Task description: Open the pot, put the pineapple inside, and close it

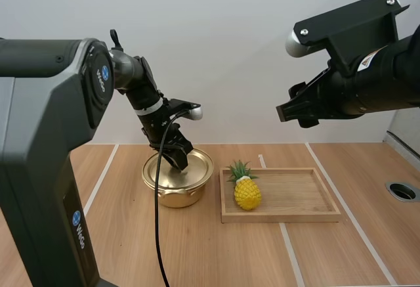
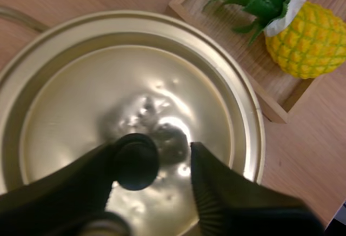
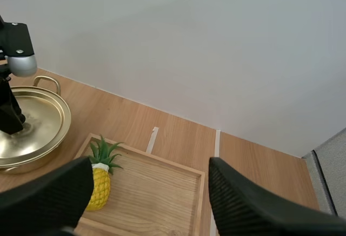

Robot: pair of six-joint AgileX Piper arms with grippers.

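Observation:
The lid is too wide for my fingers, so my left gripper must next grab the narrow black knob (image 2: 135, 161).
A golden pot (image 1: 177, 194) stands left of centre on the table with its lid (image 2: 135, 74) on. My left gripper (image 1: 177, 157) is down on the lid, open, its fingers (image 2: 216, 193) on either side of the black knob (image 2: 136, 161). One finger touches the knob and the other stands a little apart. The yellow pineapple (image 1: 247, 192) with green leaves lies on its side at the left end of the wooden tray (image 1: 295, 216), right of the pot. My right gripper (image 1: 293, 110) hangs open high above the tray, and from it I see the pineapple (image 3: 99, 184) below.
The wooden tray (image 3: 162, 193) has bare floor to the pineapple's right. White tape lines (image 1: 285, 234) cross the table. A round cable hole (image 1: 401, 191) sits near the table's right edge. The pot's handle (image 3: 47, 82) points toward the back wall.

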